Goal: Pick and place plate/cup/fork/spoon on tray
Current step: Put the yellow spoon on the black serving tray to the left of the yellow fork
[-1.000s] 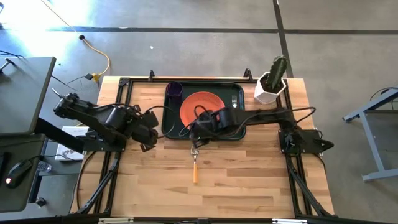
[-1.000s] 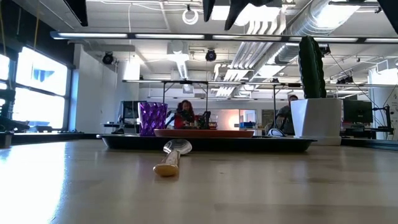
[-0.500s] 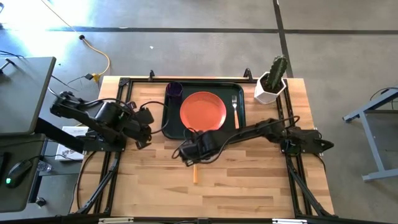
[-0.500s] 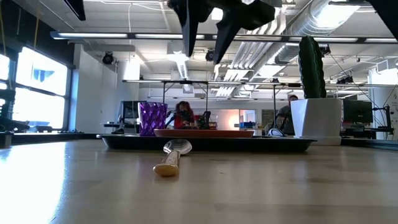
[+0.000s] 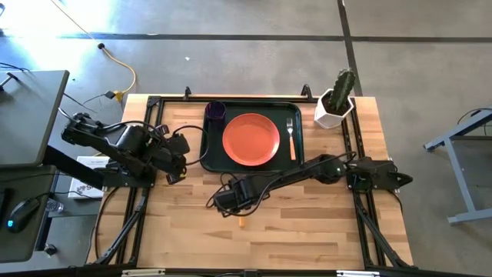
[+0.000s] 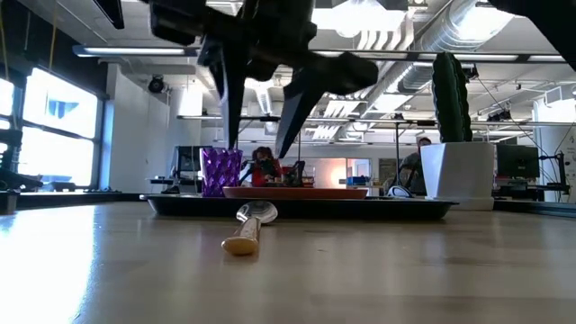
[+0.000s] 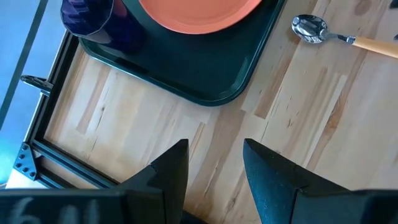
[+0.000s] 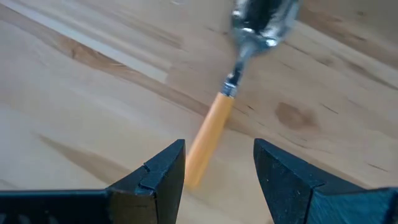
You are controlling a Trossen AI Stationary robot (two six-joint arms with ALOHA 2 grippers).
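Observation:
I should next grab the spoon by its orange handle (image 5: 241,221) with my right gripper, to put it on the dark green tray beside the fork (image 5: 290,138).
The dark green tray (image 5: 209,150) lies at the table's far middle. On it are the orange-red plate (image 5: 251,139), the purple cup (image 5: 215,111) at its far left corner, and the fork (image 5: 290,138) on its right side. The spoon (image 8: 209,138) lies flat on the wood just near of the tray. It also shows in the low view (image 6: 247,229), and its handle end shows in the high view (image 5: 241,223). My right gripper (image 8: 217,171) is open above the spoon's handle, clear of it (image 6: 261,121). My left gripper (image 7: 214,165) is open and empty over the table's left part (image 5: 178,158).
A white pot with a green cactus (image 5: 334,104) stands at the far right corner, right of the tray. Black frame rails (image 5: 146,146) run along the table's left and right sides. Bare wood (image 5: 307,231) lies near of the spoon.
My right gripper has gone from above the plate toward the table's near edge and down, and now hangs open over the spoon. My left gripper has drawn back a little toward the table's left edge. The spoon has stayed in place.

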